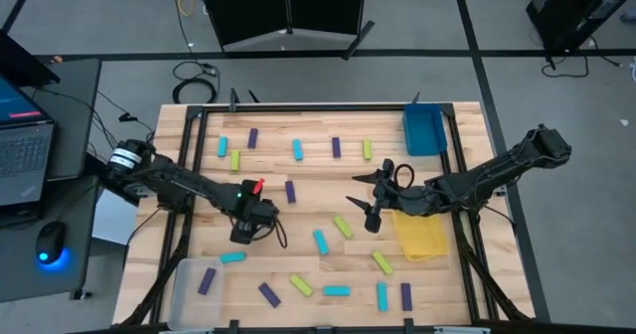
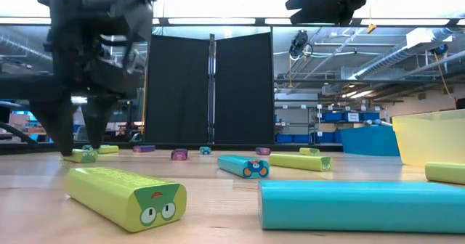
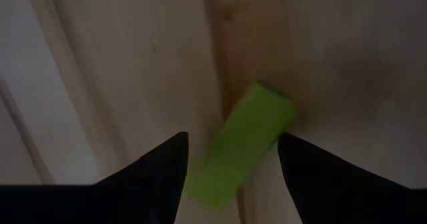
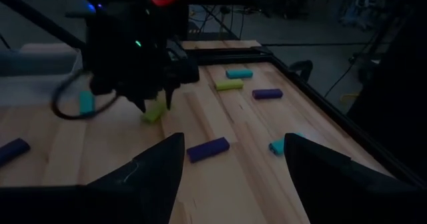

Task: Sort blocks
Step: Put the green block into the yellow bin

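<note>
Next, my left gripper takes hold of the yellow-green block by its two long sides, to sort it into the yellow tray [image 1: 422, 237].
Purple, cyan and yellow-green blocks lie scattered flat on the wooden table, such as a purple one [image 1: 289, 191] and a cyan one [image 1: 320, 241]. My left gripper [image 1: 242, 237] is open and points down over a yellow-green block [image 3: 243, 144]. Its fingers stand on either side of that block [image 4: 153, 111] without touching it, and the gripper hides the block in the high view. My right gripper [image 1: 371, 215] is open and hovers over the table's middle, near a yellow-green block [image 1: 343, 227]. It holds nothing.
A blue tray [image 1: 422, 130] sits at the far right. A yellow tray [image 1: 420, 235] lies under my right arm. A clear tray [image 1: 185, 289] at the near left corner holds a purple block [image 1: 207, 280]. A laptop and mouse sit left of the table.
</note>
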